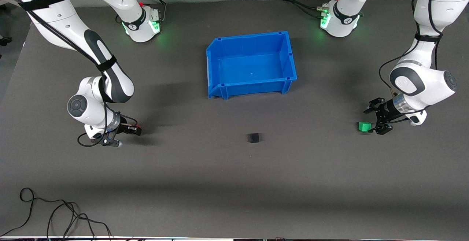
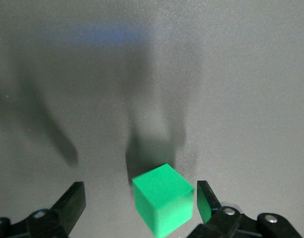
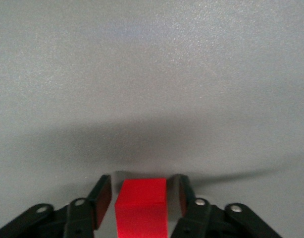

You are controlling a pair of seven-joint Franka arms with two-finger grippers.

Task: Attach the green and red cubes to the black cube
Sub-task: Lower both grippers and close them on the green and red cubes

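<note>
My left gripper's fingers reach down along the sides of the green cube (image 1: 364,126) and closing would catch the cube, so my left gripper closes on it next.
The green cube (image 1: 364,126) lies on the grey mat at the left arm's end of the table. My left gripper (image 1: 374,119) is low beside it. In the left wrist view the green cube (image 2: 164,198) sits between my open left gripper's (image 2: 139,204) fingers, close to one finger (image 2: 206,201). My right gripper (image 1: 136,130) is low at the right arm's end. The red cube (image 3: 142,204) sits between its fingers (image 3: 103,198) with a thin gap on each side. The black cube (image 1: 253,137) lies alone on the mat between the two grippers.
A blue bin (image 1: 253,87) stands empty, farther from the front camera than the black cube. Loose black cable (image 1: 55,215) lies at the mat's near edge toward the right arm's end.
</note>
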